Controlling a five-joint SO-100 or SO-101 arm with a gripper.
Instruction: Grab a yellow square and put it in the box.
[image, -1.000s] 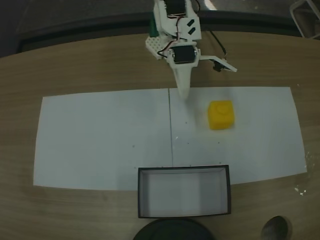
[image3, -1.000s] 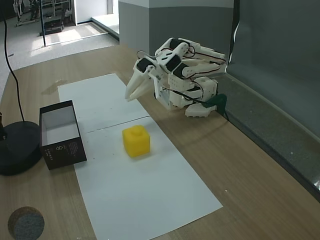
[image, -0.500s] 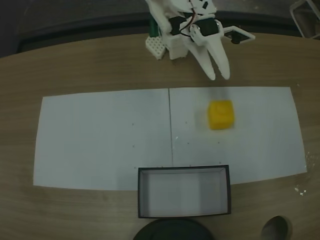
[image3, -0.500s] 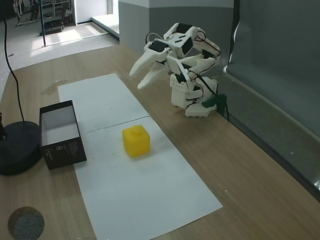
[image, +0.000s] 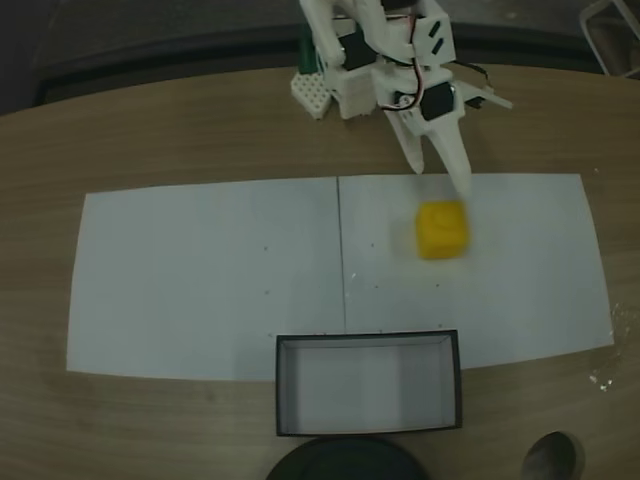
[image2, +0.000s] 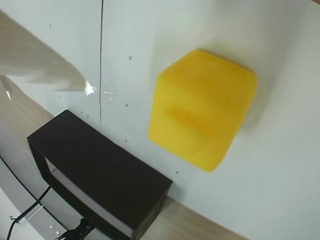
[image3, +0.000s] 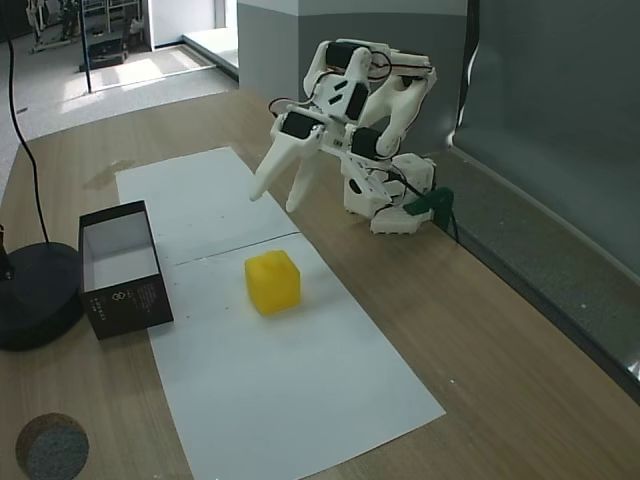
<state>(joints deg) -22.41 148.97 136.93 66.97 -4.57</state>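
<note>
Next, my gripper takes hold of the yellow square (image: 442, 230) by its opposite sides, to put it in the black box.
The yellow square (image: 442, 230) rests on white paper, right of the paper's centre line; it is large in the wrist view (image2: 202, 107) and seen from the side in a fixed view (image3: 272, 281). My white gripper (image: 440, 175) hangs open just behind it, nothing between its fingers, tips above the paper (image3: 274, 200). One finger (image2: 35, 65) shows at the wrist view's upper left. The black box (image: 367, 337) with a white inside stands at the paper's near edge, also visible beside the block (image2: 100, 170) and from the side (image3: 125, 300).
A white paper sheet (image: 200, 270) covers the middle of the wooden table. A black round stand base (image3: 30, 295) sits right in front of the box, and a round hole is cut through the table near its corner. The arm's base (image3: 385, 205) stands by the grey wall.
The gripper swung from the paper's centre line over to the yellow square, opened its fingers, and has come down closer to the block. Block and box have not moved.
</note>
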